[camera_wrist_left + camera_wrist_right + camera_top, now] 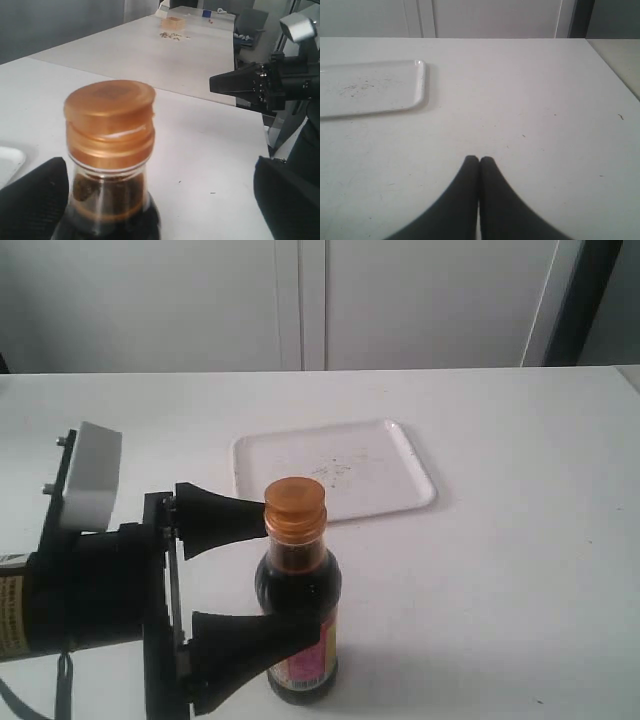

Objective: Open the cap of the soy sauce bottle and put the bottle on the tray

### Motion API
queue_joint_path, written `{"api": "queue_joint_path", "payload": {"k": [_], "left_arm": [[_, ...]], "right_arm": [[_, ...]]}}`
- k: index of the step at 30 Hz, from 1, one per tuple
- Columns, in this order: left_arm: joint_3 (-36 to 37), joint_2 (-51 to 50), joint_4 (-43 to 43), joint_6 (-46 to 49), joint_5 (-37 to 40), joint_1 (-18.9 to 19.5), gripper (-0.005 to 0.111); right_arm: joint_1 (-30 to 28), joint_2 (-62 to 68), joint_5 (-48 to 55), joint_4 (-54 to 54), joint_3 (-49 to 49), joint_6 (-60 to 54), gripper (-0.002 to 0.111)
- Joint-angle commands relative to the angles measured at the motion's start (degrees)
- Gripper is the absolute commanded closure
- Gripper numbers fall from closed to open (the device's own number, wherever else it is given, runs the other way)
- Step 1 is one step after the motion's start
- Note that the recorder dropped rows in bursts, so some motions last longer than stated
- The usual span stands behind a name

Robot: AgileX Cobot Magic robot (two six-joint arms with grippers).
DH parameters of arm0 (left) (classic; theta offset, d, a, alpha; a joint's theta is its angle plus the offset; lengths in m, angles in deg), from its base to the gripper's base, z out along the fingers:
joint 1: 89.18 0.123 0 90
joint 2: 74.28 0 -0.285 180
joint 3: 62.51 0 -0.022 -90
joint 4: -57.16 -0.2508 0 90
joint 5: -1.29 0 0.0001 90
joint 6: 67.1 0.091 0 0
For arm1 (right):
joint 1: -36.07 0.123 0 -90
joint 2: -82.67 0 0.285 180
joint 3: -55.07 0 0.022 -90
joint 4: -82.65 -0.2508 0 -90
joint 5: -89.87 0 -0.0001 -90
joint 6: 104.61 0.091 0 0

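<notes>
I need to grab the soy sauce bottle by its dark body (299,590) with my left gripper, so that its orange-brown cap (295,503) stays free to open.
The soy sauce bottle (297,625) stands upright on the white table, just in front of the tray (400,455). Its orange-brown cap (295,505) sits down on the collar, and the left wrist view shows a thin white line under the lid of the cap (110,112). My left gripper (290,575) is open, one black finger on each side of the bottle (107,200). The bottle stands close to one finger (30,202) and far from the other. My right gripper (479,160) is shut and empty, low over bare table to the right of the tray (370,90).
The tray's corner (7,162) shows beside the bottle. The right arm (265,85) reaches in from the near right. Beyond it stands a second table with a small orange-brown box (173,22). White cabinet doors (300,300) close the back.
</notes>
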Motion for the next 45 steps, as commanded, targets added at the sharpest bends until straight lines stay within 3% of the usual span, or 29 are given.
{"api": "queue_joint_path", "payload": {"k": [1,26,38,41,45], "left_arm": [[-1.95,-3.15,0.04,0.56,-0.55,-0.43,0.002],[-1.96,-18.59,5.2,14.94,-0.55,-1.47,0.002],[-5.18,-23.03,5.9,14.51,-0.55,-1.47,0.003],[-5.18,-23.03,4.05,14.64,-0.55,-1.47,0.019],[-5.18,-23.03,-0.73,16.54,-0.55,-1.47,0.07]], "right_arm": [[-0.04,-0.31,-0.15,0.48,-0.28,0.35,0.108],[-0.04,-0.31,-0.15,0.48,-0.28,0.35,0.108],[-0.04,-0.31,-0.15,0.48,-0.28,0.35,0.108],[-0.04,-0.31,-0.15,0.48,-0.28,0.35,0.108],[-0.04,-0.31,-0.15,0.48,-0.28,0.35,0.108]]}}
